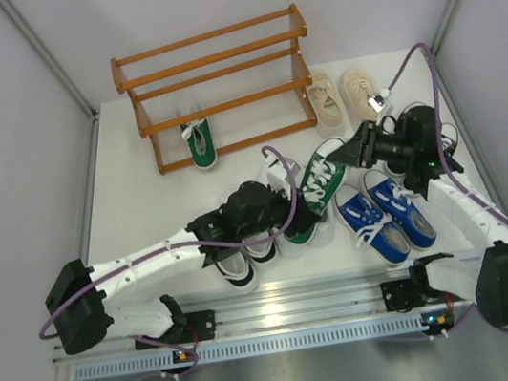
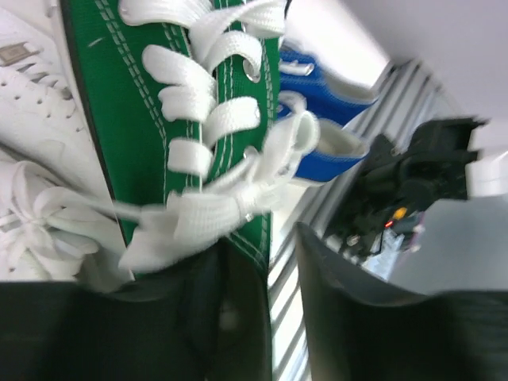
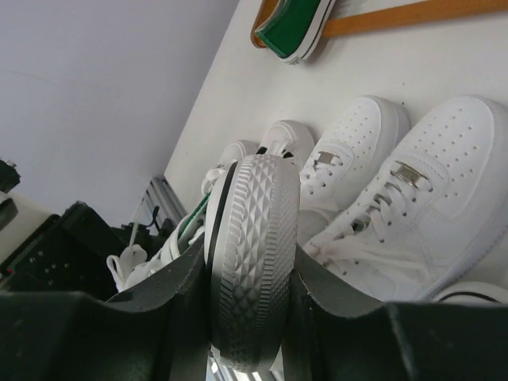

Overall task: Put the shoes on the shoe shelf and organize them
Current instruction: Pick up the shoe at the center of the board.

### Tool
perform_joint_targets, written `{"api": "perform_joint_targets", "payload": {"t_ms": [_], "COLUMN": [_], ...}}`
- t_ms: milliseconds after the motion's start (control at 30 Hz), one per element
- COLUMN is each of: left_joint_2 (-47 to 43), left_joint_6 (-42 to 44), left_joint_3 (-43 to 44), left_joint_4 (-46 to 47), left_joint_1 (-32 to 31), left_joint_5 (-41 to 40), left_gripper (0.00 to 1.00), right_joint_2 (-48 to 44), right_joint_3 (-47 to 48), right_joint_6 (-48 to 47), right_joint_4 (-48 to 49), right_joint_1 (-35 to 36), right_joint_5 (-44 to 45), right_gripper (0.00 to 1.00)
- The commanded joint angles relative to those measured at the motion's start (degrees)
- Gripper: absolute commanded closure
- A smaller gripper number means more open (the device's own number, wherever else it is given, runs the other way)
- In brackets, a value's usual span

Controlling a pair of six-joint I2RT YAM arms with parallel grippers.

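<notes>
I will grab the green sneaker's collar next with my left gripper, with one finger inside. The sneaker's toe then stays free to go into the shoe shelf first.
A green sneaker with white laces is held up in the air above the table and other shoes. My right gripper is shut on its white rubber toe cap, with a finger pressed on each side. My left gripper is at the shoe's heel end. Its jaws are open astride the green collar, one finger inside the shoe and the other outside with a gap. The second green sneaker lies on the bottom tier of the orange-brown shoe shelf.
A blue pair lies right of the green sneaker. A beige pair lies beside the shelf's right end. White sneakers lie on the green sneaker's other side, partly under my left arm. More shoes lie hidden under my right arm. A metal rail runs along the near edge.
</notes>
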Motion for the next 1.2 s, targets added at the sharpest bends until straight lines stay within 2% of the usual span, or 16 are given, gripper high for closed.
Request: {"api": "perform_joint_targets", "payload": {"t_ms": [0,33,67,133,267,367,600,933,1167], "left_joint_2": [-6.5,-7.9,-9.3,-14.2,-21.3,-23.5,-15.7,-6.6,-5.1], "left_joint_6": [-2.6,-2.9,-3.0,-3.5,-3.8,-3.7,-1.2,5.7,11.2], "left_joint_3": [-2.7,-4.8,-6.0,-8.4,-15.7,-18.2,-14.6,-8.0,-9.4], "left_joint_4": [14.1,14.6,14.7,14.6,12.5,13.1,13.2,13.2,13.1], "left_joint_1": [0.0,0.1,0.1,0.1,0.0,0.1,0.0,-0.9,-3.2], "left_joint_5": [-1.1,-1.2,-1.5,-3.6,-9.0,-8.6,-3.0,-2.7,-11.9], "left_gripper": [0.51,0.42,0.38,0.33,0.31,0.31,0.31,0.31,0.32], "right_joint_2": [-1.5,-1.7,-1.8,-2.0,-2.3,-3.0,-3.7,-3.3,-2.9], "right_joint_3": [-3.1,-3.7,-4.3,-4.8,-5.2,-5.7,-6.1,-6.7,-7.0], "right_joint_6": [1.0,1.4,2.1,2.3,4.1,4.4,4.0,6.9,9.8], "right_joint_4": [15.2,16.9,17.7,18.5,21.2,21.9,22.0,25.1,27.9], "right_joint_1": [-5.8,-6.1,-8.4,-10.3,-11.7,-11.9,-12.4,-12.9,-13.5], "right_joint_5": [-12.0,-12.9,-13.4,-14.4,-15.6,-15.7,-15.5,-16.2,-16.9], "right_gripper": [1.00,1.00,1.00,1.00,1.00,1.00,1.00,1.00,1.00]}}
